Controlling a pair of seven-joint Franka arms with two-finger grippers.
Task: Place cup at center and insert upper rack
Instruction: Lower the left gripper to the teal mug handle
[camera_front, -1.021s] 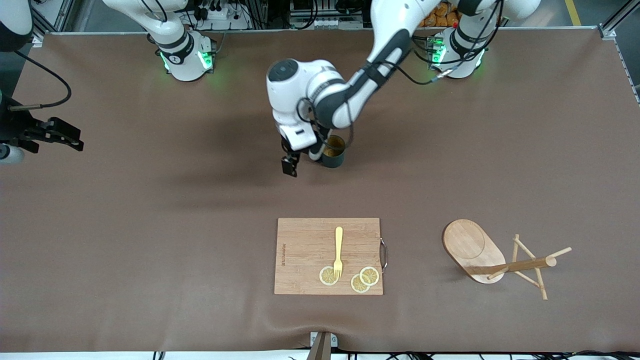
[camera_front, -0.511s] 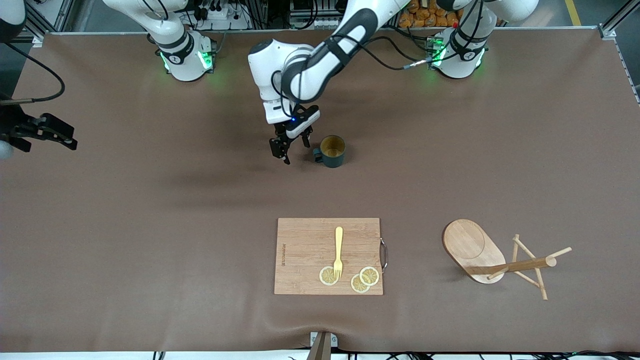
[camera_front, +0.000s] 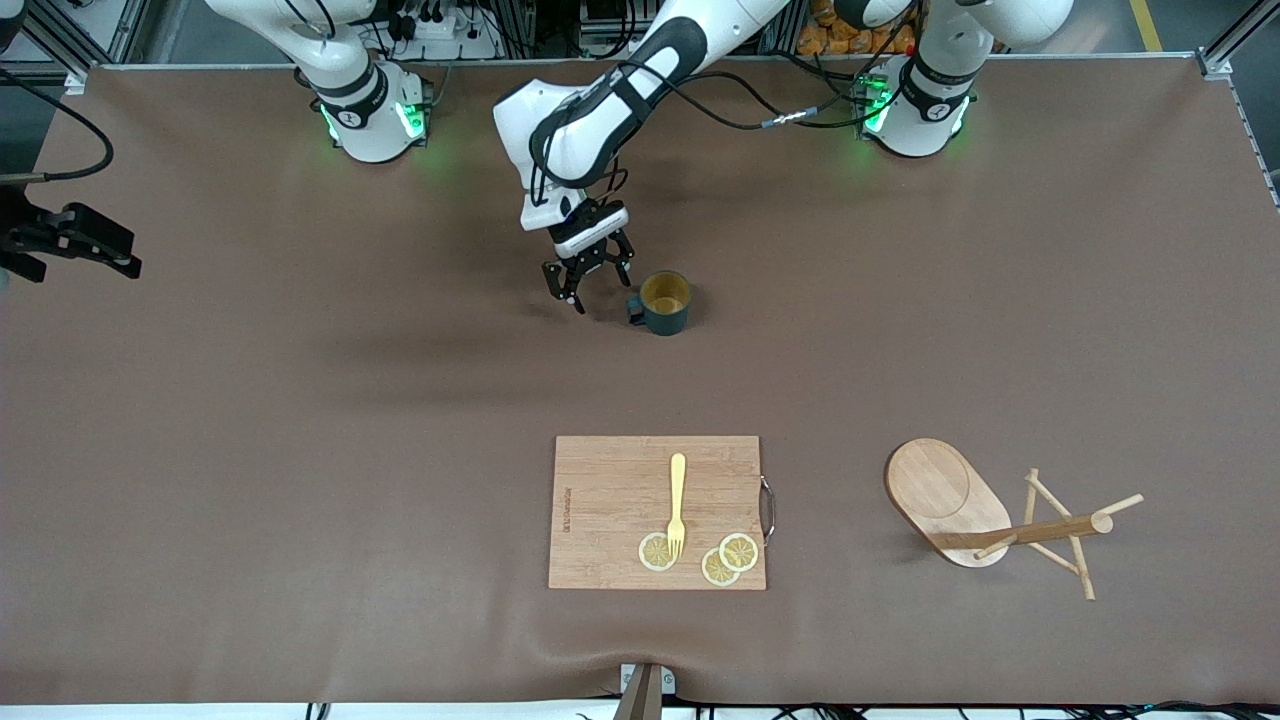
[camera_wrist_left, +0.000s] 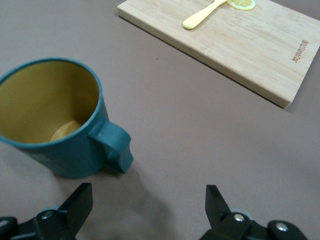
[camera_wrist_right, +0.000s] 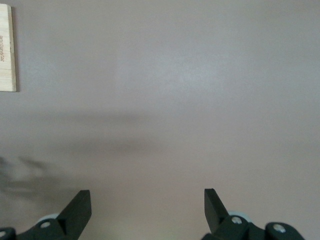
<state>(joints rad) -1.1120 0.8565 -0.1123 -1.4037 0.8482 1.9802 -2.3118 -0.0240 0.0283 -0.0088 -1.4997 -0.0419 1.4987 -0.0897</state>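
Note:
The left gripper should set the teal cup on the upper rack (camera_front: 1056, 528), so next it should grab the cup by its handle (camera_front: 635, 310).
The dark teal cup (camera_front: 665, 302) with a yellowish inside stands upright on the brown table mat near the middle, its handle toward my left gripper. It fills one side of the left wrist view (camera_wrist_left: 55, 120). My left gripper (camera_front: 598, 290) is open and empty, just beside the cup's handle (camera_wrist_left: 112, 145) and apart from it. The upper rack, a wooden mug tree (camera_front: 1000, 515), stands upright on its base near the left arm's end of the table, nearer the front camera than the cup. My right gripper (camera_front: 120, 260) is open and empty over the right arm's end of the table (camera_wrist_right: 147, 202).
A rectangular wooden cutting board (camera_front: 657, 512) lies nearer the front camera than the cup, with a yellow fork (camera_front: 677, 505) and three lemon slices (camera_front: 738, 551) on it. The board also shows in the left wrist view (camera_wrist_left: 240, 45) and at the edge of the right wrist view (camera_wrist_right: 6, 50).
My left gripper has come down, still open, beside the handle. The cup stays put. The right gripper has drifted slightly outward.

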